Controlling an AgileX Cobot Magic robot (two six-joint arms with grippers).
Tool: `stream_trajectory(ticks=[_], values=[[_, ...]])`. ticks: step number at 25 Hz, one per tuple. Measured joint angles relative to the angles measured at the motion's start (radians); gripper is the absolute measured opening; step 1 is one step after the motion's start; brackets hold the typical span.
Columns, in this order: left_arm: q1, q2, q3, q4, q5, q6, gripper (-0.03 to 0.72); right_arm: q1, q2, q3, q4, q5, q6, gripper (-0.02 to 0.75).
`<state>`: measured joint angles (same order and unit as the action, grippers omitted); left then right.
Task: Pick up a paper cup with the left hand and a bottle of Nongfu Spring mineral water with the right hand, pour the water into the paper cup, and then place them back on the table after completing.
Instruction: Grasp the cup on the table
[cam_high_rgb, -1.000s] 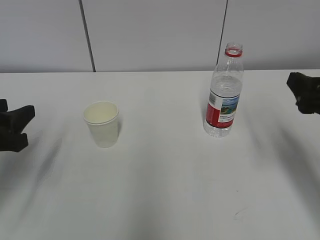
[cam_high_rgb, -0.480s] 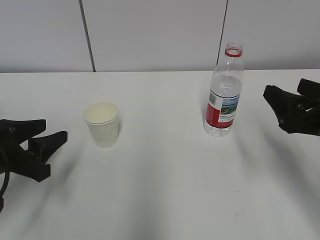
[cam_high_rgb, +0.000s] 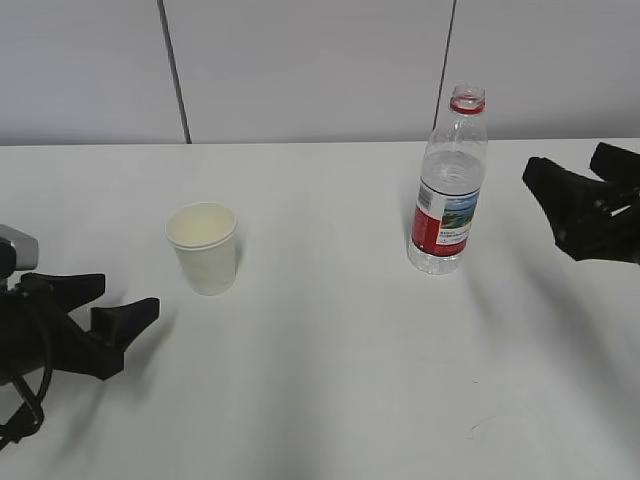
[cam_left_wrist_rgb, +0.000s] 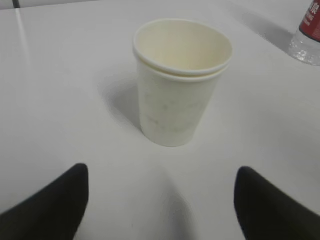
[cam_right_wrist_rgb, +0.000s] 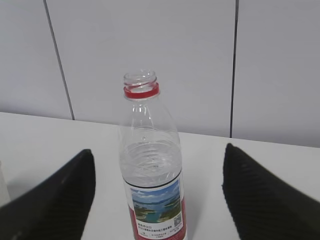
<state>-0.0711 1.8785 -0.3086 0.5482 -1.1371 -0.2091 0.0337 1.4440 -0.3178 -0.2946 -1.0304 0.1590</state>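
The paper cup's rim should stay free for the poured water, so my left gripper should grab the cup by its tapered side (cam_high_rgb: 206, 264) (cam_left_wrist_rgb: 171, 109) next.
A cream paper cup (cam_high_rgb: 203, 247) stands upright and empty on the white table (cam_high_rgb: 320, 380); the left wrist view shows it (cam_left_wrist_rgb: 177, 82) ahead of the fingers. An uncapped water bottle (cam_high_rgb: 447, 185) with a red neck ring and red label stands upright at the right, part full of clear water; the right wrist view shows it (cam_right_wrist_rgb: 152, 185) between the spread fingers but farther off. My left gripper (cam_high_rgb: 115, 300) is open and empty, left of and nearer than the cup. My right gripper (cam_high_rgb: 570, 185) is open and empty, right of the bottle.
A grey panelled wall (cam_high_rgb: 300, 70) rises behind the table's far edge. The bottle's base (cam_left_wrist_rgb: 310, 35) shows at the top right of the left wrist view.
My left gripper has moved in from the left edge toward the cup. My right gripper has moved in from the right edge toward the bottle. Cup and bottle have not moved.
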Motion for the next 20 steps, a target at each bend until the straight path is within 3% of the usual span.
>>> stream_trajectory(ticks=[5,20], values=[[-0.048,0.052,-0.077,-0.010,-0.002,0.000,0.597,0.000,0.000,0.000,0.000,-0.003,0.000,0.586],[-0.198,0.275,-0.363,-0.165,-0.007,0.000,0.594,0.000,0.000,0.000,-0.004,-0.003,0.000,0.586]])
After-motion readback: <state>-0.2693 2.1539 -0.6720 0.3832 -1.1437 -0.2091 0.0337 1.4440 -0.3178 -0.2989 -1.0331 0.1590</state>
